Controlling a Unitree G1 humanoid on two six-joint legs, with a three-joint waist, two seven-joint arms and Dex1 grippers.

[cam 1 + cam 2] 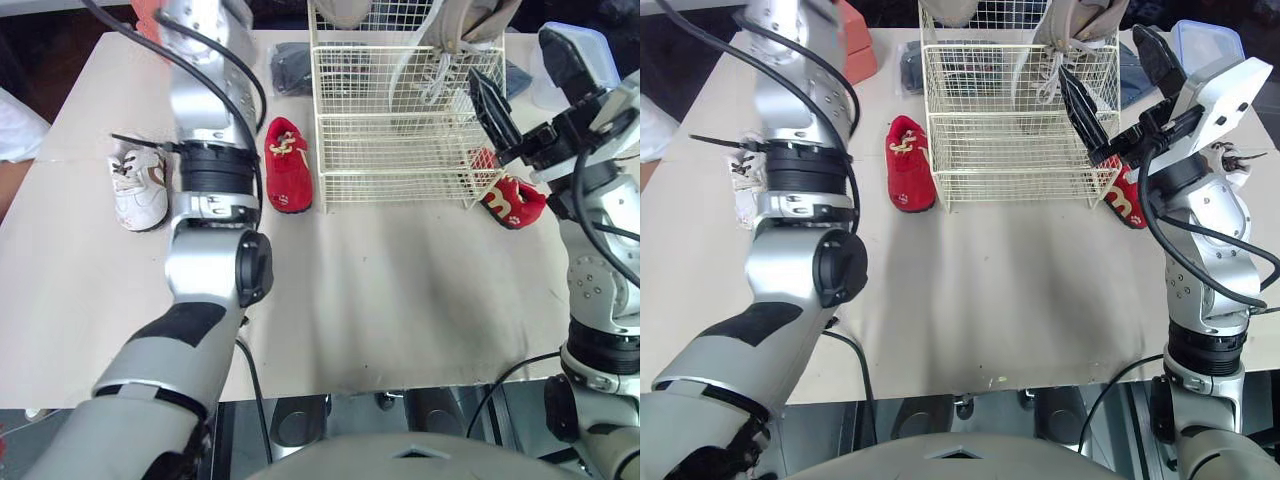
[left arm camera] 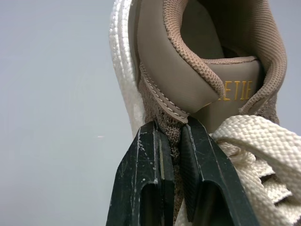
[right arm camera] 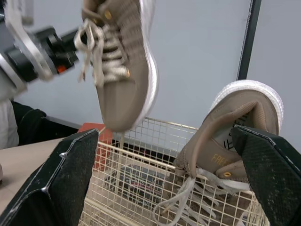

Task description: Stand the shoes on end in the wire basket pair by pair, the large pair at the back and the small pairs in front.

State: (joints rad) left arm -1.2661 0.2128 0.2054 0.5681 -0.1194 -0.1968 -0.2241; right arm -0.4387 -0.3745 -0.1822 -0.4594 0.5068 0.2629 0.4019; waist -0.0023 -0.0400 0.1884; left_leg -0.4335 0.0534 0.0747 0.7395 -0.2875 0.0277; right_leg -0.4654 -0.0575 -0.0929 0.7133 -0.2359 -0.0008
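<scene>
Next, my right gripper grabs the red shoe's heel, to stand the small red shoe on end in the wire basket.
My left gripper [image 2: 171,129] is shut on the side of a large tan shoe [image 3: 120,61], beside the laces. It holds the shoe in the air above the back of the white wire basket [image 1: 400,190]. The other large tan shoe [image 3: 235,141] stands on end in the basket's back right corner, laces hanging. My right gripper [image 1: 512,55] is wide open beside the basket's right wall, holding nothing. One small red shoe [image 1: 286,165] lies left of the basket. Its mate [image 1: 515,200] lies at the basket's right front corner, under my right gripper. A small white shoe [image 1: 138,185] lies further left.
A dark packet [image 1: 290,68] lies behind the basket's left side. A clear plastic box [image 1: 1205,40] stands at the back right, and an orange object [image 1: 855,45] at the back left. Open beige tabletop [image 1: 400,300] stretches in front of the basket.
</scene>
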